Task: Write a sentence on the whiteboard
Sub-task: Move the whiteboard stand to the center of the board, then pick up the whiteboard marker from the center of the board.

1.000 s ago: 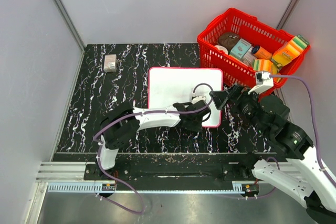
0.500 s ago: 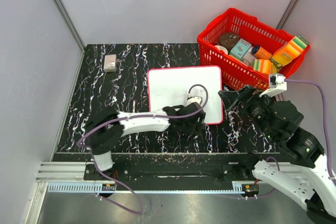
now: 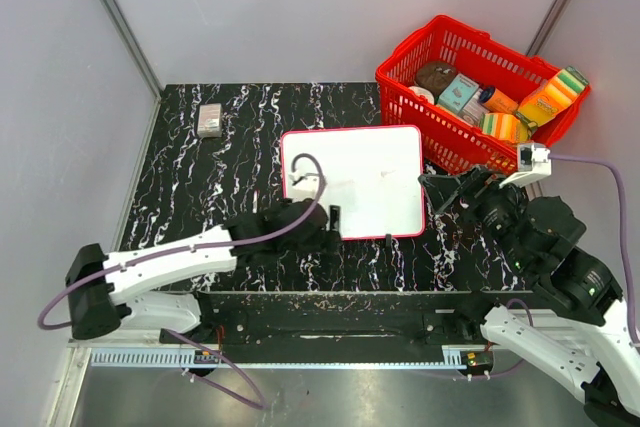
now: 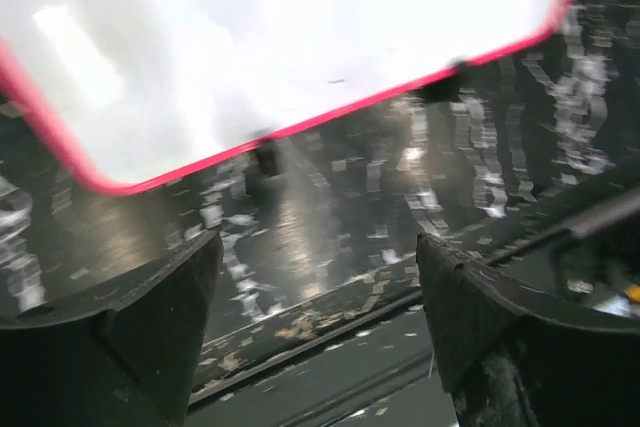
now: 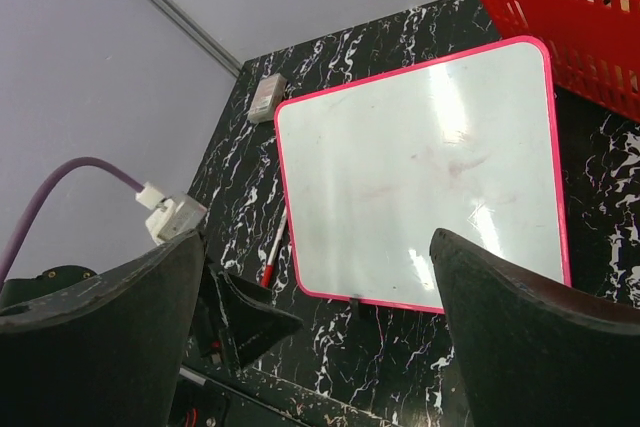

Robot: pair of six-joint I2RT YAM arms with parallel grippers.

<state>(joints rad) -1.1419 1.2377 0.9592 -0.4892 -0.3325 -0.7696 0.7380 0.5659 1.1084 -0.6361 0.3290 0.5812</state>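
My left gripper should grab the marker (image 5: 270, 249) by its red end, so the white part stays free for my right gripper to write a sentence on the whiteboard.
The whiteboard (image 3: 365, 172) lies flat on the black marble table, white with a thin red rim. The right wrist view shows faint reddish marks (image 5: 445, 162) on the whiteboard (image 5: 420, 167) that I cannot read as a sentence. A red-and-white marker (image 5: 270, 249) lies on the table just outside its near left corner. My left gripper (image 3: 322, 230) hovers open at the board's near left edge, and between its jaws (image 4: 320, 337) is only the table front. My right gripper (image 3: 437, 190) stands open and empty beside the board's right edge, its wrist view (image 5: 320, 347) looking across the board.
A red basket (image 3: 400, 97) full of packages sits at the back right, close to the board's far right corner. A small grey block (image 3: 209, 119) lies at the back left. Two small black clips (image 4: 265, 157) stick out from the board's near edge. Grey walls enclose the table.
My left gripper was shut over the board's near right part. It has opened and swung left and back to the near left corner. The right arm drew back slightly to the right.
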